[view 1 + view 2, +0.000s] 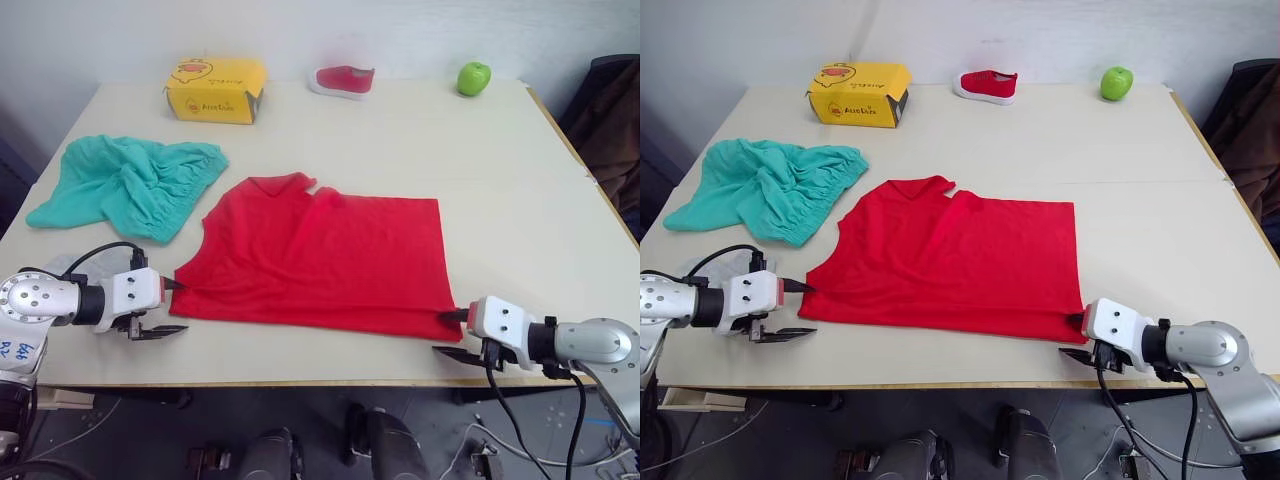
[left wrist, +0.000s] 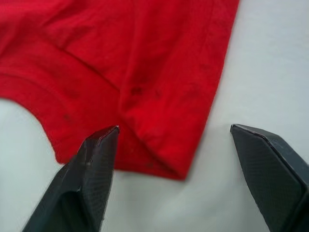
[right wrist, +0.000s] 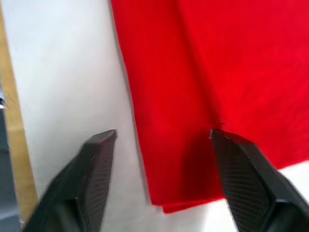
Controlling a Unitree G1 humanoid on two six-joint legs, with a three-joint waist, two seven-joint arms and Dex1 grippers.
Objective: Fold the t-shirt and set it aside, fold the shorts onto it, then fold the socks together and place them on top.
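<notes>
I need to fold the t-shirt, so I need to grab it with my left gripper by its shoulder corner point(image 1: 220, 207), next to the sleeve flap point(image 1: 290, 184).
The red t-shirt point(image 1: 320, 255) lies folded and mostly flat at the table's middle, collar toward the far left. My left gripper point(image 1: 178, 306) is open at its near left corner, and that corner point(image 2: 159, 145) sits between the fingers in the left wrist view. At the near right corner my right gripper point(image 1: 445, 332) is also open, one finger over the cloth edge point(image 3: 164, 159) and one over bare table. The teal shorts point(image 1: 130, 185) lie crumpled at the left. A small light grey bit, apparently the socks point(image 1: 728, 263), peeks out behind my left arm.
A yellow box point(image 1: 215, 90), a small red-and-white shoe point(image 1: 343, 80) and a green apple point(image 1: 474, 77) line the table's far edge. A dark garment on a chair point(image 1: 610, 120) stands off the right side. Both grippers are close to the table's front edge point(image 1: 300, 382).
</notes>
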